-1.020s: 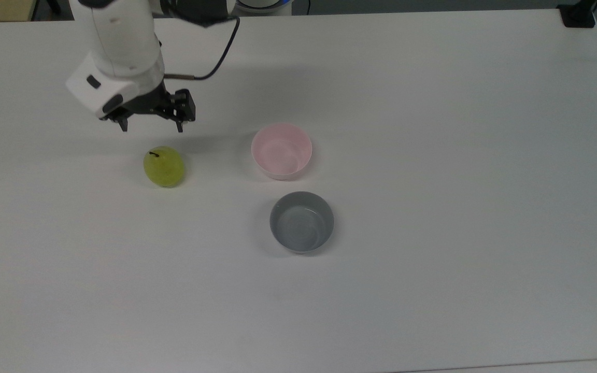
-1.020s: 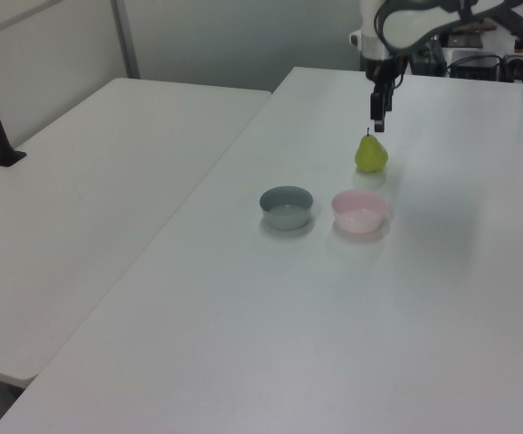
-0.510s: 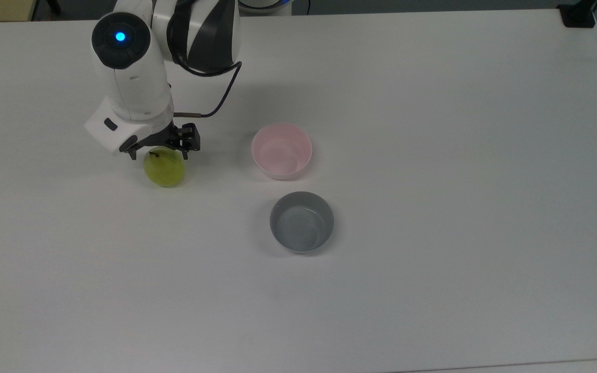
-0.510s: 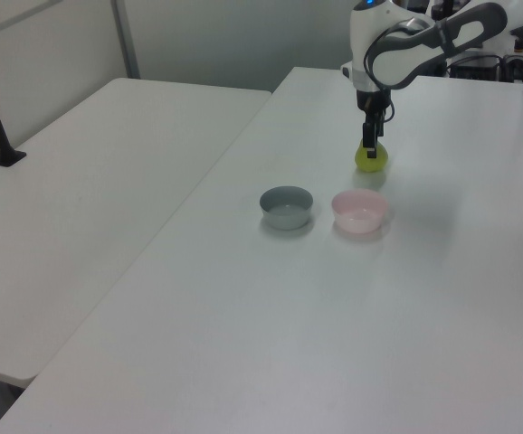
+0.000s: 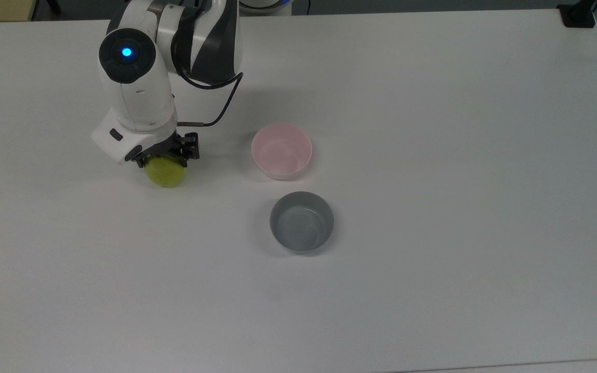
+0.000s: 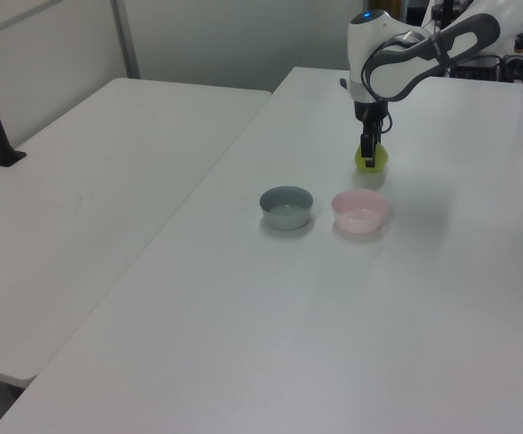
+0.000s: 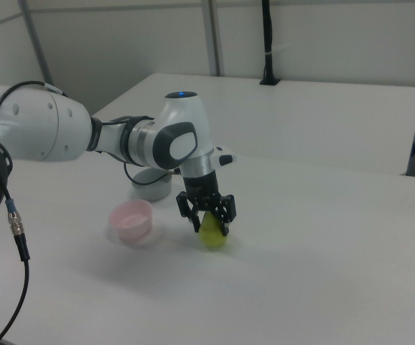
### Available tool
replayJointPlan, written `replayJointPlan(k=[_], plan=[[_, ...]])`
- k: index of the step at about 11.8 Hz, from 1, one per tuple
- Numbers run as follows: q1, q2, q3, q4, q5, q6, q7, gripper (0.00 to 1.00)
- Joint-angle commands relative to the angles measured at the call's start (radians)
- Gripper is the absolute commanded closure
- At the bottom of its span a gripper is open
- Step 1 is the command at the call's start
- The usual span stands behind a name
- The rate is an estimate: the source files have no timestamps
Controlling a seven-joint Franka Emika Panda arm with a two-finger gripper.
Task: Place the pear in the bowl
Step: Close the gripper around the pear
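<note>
The yellow-green pear needs to go in the bowl (image 6: 360,212). My gripper will pick it up next by its rounded body (image 6: 379,160).
The yellow-green pear (image 5: 166,175) (image 6: 373,160) (image 7: 213,235) sits on the white table, toward the top view's left. My gripper (image 5: 164,161) (image 6: 367,155) (image 7: 209,226) has come down over it and stands open, one black finger on each side of the fruit; its top and stem are hidden by the hand. The pale pink bowl (image 5: 281,150) (image 6: 360,210) (image 7: 131,219) is empty and lies a short way to the pear's right in the top view.
A grey bowl (image 5: 301,221) (image 6: 286,206) (image 7: 152,188) of similar size stands just below the pink one in the top view. The white table (image 5: 433,155) stretches wide around them. A second table (image 6: 108,163) adjoins at the left view's left.
The arm has come down from above and behind the pear until the open fingers straddle it. The pear and both bowls have stayed put.
</note>
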Motion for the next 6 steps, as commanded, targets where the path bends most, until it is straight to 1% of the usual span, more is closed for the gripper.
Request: replayJointPlan(k=[1,3,6], plan=[[0.006,-0.015,-0.002,-0.022,-0.012,0.032,-0.014,0.61],[0.006,-0.047,-0.002,-0.019,-0.012,0.015,-0.009,0.62],[0.011,-0.14,-0.002,0.001,-0.009,-0.095,-0.008,0.62]])
